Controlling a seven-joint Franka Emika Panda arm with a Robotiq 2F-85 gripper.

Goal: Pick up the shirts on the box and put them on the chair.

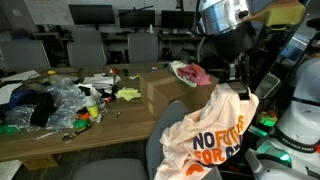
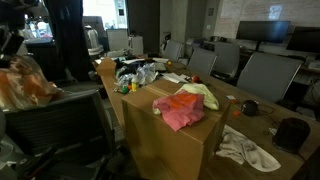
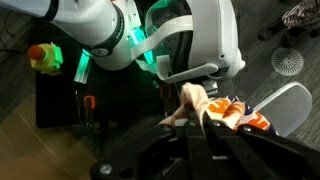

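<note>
The held fold of the shirt hangs beside the backrest, and the shirt would fall partly off the chair if I opened now. I should keep my gripper closed on the shirt and move about 9 cm down and about 2 cm to the right first, then let go.
My gripper (image 1: pixel 238 86) is shut on the cream-peach shirt (image 1: pixel 208 140) with orange and blue print. The shirt hangs from the jaws over the grey fabric chair (image 1: pixel 166 142), its lower part draped on the backrest. In the wrist view a fold of this shirt (image 3: pixel 222 110) is bunched between the closed fingers (image 3: pixel 190 132). It also shows at the left edge (image 2: pixel 24 86) above the chair (image 2: pixel 62 122). The brown box (image 2: pixel 168 145) carries a pink-red shirt (image 2: pixel 181 111) and a pale yellow-green shirt (image 2: pixel 201 93). In an exterior view both lie on the box (image 1: pixel 163 93), with the pink-red shirt (image 1: pixel 197 74) at its far corner.
Clear plastic bags (image 1: pixel 62 98) and small items clutter the long wooden table (image 1: pixel 40 140), with a small yellow rag (image 1: pixel 128 94) near the box. A white cloth (image 2: pixel 246 149) lies beside the box. Grey office chairs (image 1: pixel 88 48) and monitors stand behind. The robot's white base (image 1: pixel 296 128) is close by.
</note>
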